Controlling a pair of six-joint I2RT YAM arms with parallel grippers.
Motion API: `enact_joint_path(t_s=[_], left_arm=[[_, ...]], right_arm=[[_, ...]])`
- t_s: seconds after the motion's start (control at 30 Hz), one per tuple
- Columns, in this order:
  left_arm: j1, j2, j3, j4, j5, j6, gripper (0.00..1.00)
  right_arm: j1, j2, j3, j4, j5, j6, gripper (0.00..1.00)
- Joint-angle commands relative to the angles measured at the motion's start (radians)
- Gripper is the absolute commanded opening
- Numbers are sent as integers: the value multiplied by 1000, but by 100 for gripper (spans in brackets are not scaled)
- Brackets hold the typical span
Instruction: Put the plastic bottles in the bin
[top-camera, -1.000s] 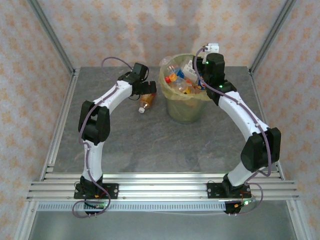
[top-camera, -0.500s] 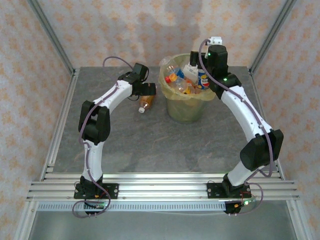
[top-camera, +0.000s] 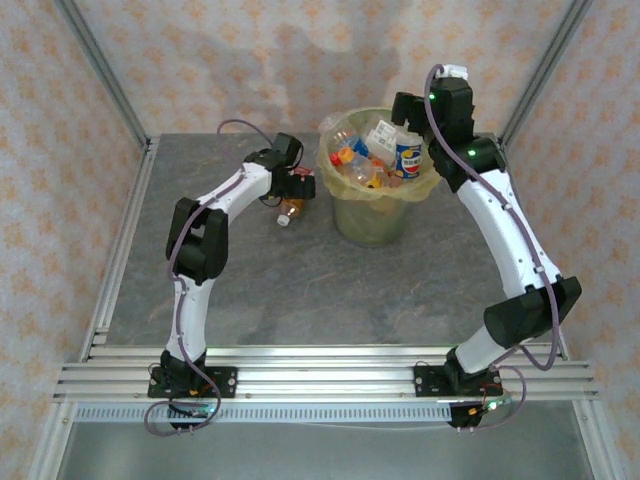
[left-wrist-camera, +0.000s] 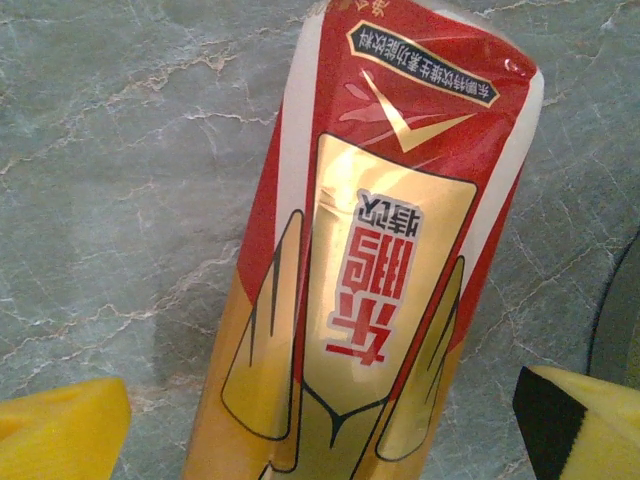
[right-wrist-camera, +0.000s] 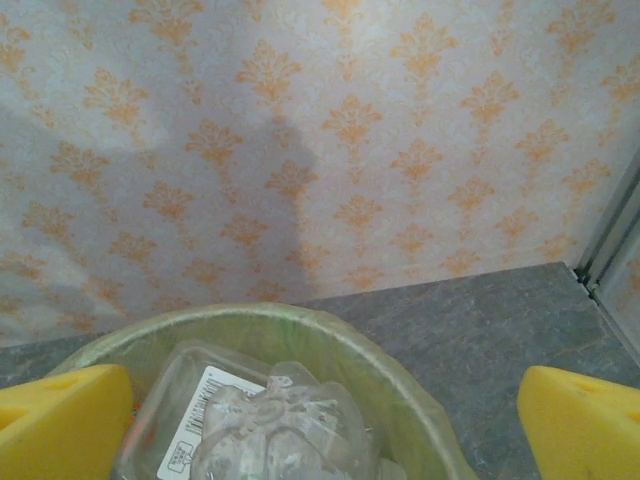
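The left gripper's fingers are above the bottle (top-camera: 294, 198) (left-wrist-camera: 326, 390) and would miss it if they closed now, so the left gripper should lower them before it closes.
One plastic bottle (top-camera: 288, 210) with a red and gold label lies on the grey table left of the bin (top-camera: 372, 215). My left gripper (top-camera: 300, 187) is low over it and open. In the left wrist view the bottle (left-wrist-camera: 380, 230) lies between the two yellow fingertips (left-wrist-camera: 60, 430) of the left gripper (left-wrist-camera: 320, 425). The round pale green bin holds several bottles (top-camera: 362, 165), among them a blue-labelled one (top-camera: 407, 158). My right gripper (top-camera: 402, 112) hangs open and empty above the bin's back right rim. Below the right gripper (right-wrist-camera: 320, 410) lies a crushed clear bottle (right-wrist-camera: 280, 430) inside the bin's rim (right-wrist-camera: 330, 325).
Patterned walls and aluminium posts close in the table on three sides. A post (right-wrist-camera: 615, 235) stands right of the right gripper. The bin sits at the back centre, with bare table (top-camera: 300, 290) in front of it and to both sides.
My right gripper has opened, let a blue-labelled bottle drop into the bin, and risen back to the right. The left gripper has shifted slightly right over the bottle on the table.
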Motion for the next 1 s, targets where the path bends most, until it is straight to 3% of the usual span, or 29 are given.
enact_joint_path(t_s=[0.0,0.37,0.67,0.83,0.97], left_arm=[[-10,23,54,-42,-17,24,100],[-7,138,165,-96,-85,-72,98],[5,95,118,-60,-89,-107,61],[17,8,56,-39,-108,-110,48],[28,-86,-13,-5,-102,-117,47]], right_arm=[[4,-56,4,-48,34,36,99],[12,-140,-73,-43,34,50,99],[17,-207,-138,-30,-17,94,99],[22,-239,-161,-32,-59,130,99],[23,-258,-180,-35,-102,162,99]])
